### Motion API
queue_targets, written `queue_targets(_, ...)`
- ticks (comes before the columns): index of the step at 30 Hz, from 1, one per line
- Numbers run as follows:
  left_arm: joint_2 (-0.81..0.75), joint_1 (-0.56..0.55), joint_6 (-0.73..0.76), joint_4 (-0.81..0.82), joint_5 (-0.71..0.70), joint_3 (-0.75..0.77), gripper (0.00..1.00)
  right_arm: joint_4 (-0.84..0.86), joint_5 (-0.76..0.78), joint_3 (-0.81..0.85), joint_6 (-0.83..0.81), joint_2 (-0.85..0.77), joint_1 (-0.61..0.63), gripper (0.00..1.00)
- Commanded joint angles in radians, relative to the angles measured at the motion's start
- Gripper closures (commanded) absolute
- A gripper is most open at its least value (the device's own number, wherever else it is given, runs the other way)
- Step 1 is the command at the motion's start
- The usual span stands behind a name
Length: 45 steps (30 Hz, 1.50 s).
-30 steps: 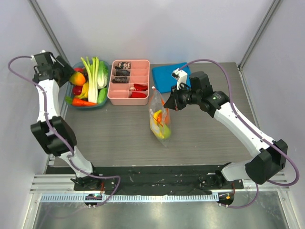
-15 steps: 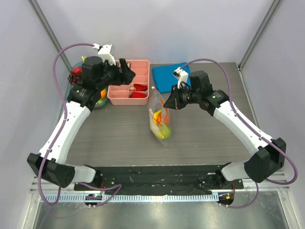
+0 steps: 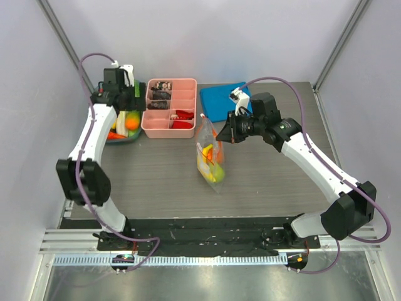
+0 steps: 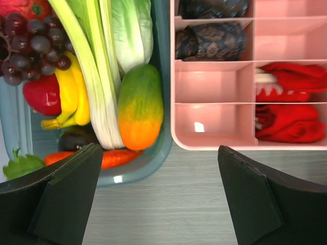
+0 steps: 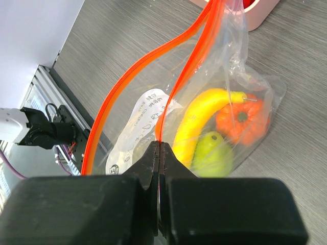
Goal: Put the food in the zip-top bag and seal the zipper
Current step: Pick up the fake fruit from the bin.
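Next, my left gripper grabs the green-orange fruit (image 4: 139,109) across its sides near the orange end, so its green end enters the zip-top bag first.
The clear zip-top bag (image 3: 209,155) stands mid-table, mouth open, with a yellow banana (image 5: 204,115), a green pear (image 5: 213,154) and an orange pumpkin piece (image 5: 240,121) inside. My right gripper (image 5: 159,148) is shut on one lip of its orange-red zipper (image 5: 185,81) and holds it up; it also shows in the top view (image 3: 222,133). My left gripper (image 4: 158,204) is open and empty above the table beside the food bowl (image 4: 153,163). The bowl holds leafy greens (image 4: 110,61), a green-orange fruit (image 4: 139,109), grapes (image 4: 28,51), a banana (image 4: 71,97), a red fruit (image 4: 43,94) and a carrot (image 4: 110,158).
A pink compartment tray (image 3: 169,108) with dark and red items sits right of the bowl (image 3: 128,138). A folded blue cloth (image 3: 219,100) lies at the back, behind my right gripper. Frame posts stand at the back corners.
My left arm has swung back from over the pink tray to above the food bowl's right edge. The right gripper and the bag have not moved.
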Motion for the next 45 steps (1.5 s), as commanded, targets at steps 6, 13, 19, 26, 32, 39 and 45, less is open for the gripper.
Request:
queue_targets(6, 0.335, 0.068, 0.026, -0.267, 0.029, 0.358, 0.03, 0.03, 0.001, 0.018, -0.005, -0.011, -0.004, 0.99)
queue_targets(13, 0.424, 0.069, -0.03, -0.286, 0.079, 0.361, 0.14, 0.03, 0.003, 0.021, -0.011, -0.009, -0.01, 0.99)
queue_targets(19, 0.463, 0.117, -0.097, -0.261, 0.076, 0.325, 0.21, 0.03, -0.003, 0.024, -0.008, -0.003, -0.014, 0.99)
queue_targets(26, 0.496, 0.157, -0.152, -0.241, 0.124, 0.326, 0.23, 0.027, -0.009, 0.032, -0.009, 0.006, -0.016, 0.99)
queue_targets(32, 0.489, 0.184, -0.166, -0.215, 0.222, 0.315, 0.38, 0.026, -0.011, 0.033, -0.012, 0.009, -0.016, 0.99)
queue_targets(39, 0.319, 0.184, -0.175, -0.23, 0.343, 0.308, 0.55, 0.026, -0.011, 0.03, -0.012, 0.006, -0.021, 0.99)
queue_targets(45, 0.079, 0.051, -0.187, -0.223, 0.513, 0.277, 0.6, 0.027, -0.008, 0.023, -0.006, 0.0, -0.021, 0.99)
